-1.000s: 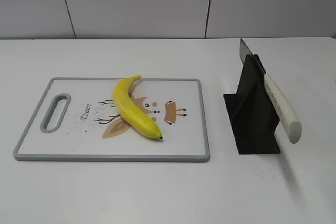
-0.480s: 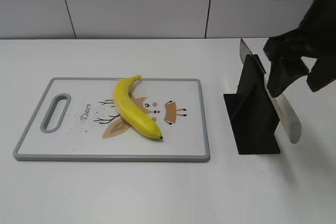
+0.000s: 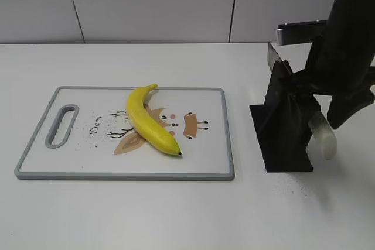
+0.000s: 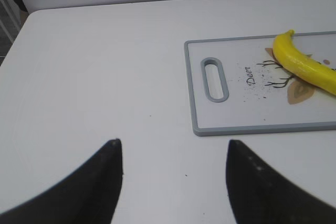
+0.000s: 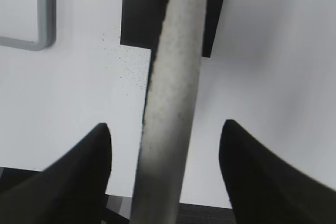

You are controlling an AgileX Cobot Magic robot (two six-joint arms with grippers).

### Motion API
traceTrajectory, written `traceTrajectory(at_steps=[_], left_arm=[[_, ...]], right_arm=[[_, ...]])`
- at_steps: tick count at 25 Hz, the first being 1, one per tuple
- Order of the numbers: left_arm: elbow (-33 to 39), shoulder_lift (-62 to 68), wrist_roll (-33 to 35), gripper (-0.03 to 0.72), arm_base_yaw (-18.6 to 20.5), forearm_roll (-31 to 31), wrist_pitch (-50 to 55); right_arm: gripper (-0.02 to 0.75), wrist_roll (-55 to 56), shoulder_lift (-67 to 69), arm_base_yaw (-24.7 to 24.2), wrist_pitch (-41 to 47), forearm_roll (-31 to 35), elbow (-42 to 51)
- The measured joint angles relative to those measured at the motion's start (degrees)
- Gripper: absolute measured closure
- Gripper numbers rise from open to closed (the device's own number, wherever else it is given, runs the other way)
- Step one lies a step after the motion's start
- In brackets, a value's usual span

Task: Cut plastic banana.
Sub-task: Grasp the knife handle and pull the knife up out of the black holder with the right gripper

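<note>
I will next grab the knife by its white handle with my right gripper, so the blade stays free to cut the plastic banana.
The plastic banana lies curved and bright yellow on the grey-rimmed cutting board; it also shows in the left wrist view. A knife with a white handle rests in a black stand. My right gripper is open, its jaws either side of the knife handle without touching it. My left gripper is open and empty above bare table, left of the board; it is out of the exterior view.
The knife's blade tip sticks up behind the stand. The board has a slot handle at its left end. A white wall runs behind the table.
My right arm has come in from the upper right and dropped over the knife, so its open jaws now straddle the handle. The banana, board and stand have not moved.
</note>
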Motion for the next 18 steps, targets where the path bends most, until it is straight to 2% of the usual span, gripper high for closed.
traceTrajectory(at_steps=[3, 9, 11, 14, 15, 18], left_arm=[[0.0, 0.0, 0.0, 0.097, 0.0, 0.0, 0.0], [0.0, 0.0, 0.0, 0.096, 0.0, 0.1, 0.0], [0.0, 0.0, 0.0, 0.097, 0.0, 0.1, 0.0], [0.0, 0.0, 0.0, 0.097, 0.0, 0.1, 0.0], [0.0, 0.0, 0.0, 0.097, 0.0, 0.1, 0.0], [0.0, 0.0, 0.0, 0.097, 0.0, 0.1, 0.0]], right_arm=[[0.242, 0.8, 0.8, 0.0, -0.4, -0.1, 0.0], [0.332, 1.3, 2.6, 0.0, -0.4, 0.0, -0.1], [0.383, 1.4, 2.6, 0.1, 0.1, 0.2, -0.4], [0.523, 1.5, 2.3, 0.0, 0.6, 0.8, -0.7], [0.548, 1.8, 2.2, 0.0, 0.6, 1.0, -0.7], [0.546, 1.9, 2.1, 0.0, 0.6, 1.3, -0.7]])
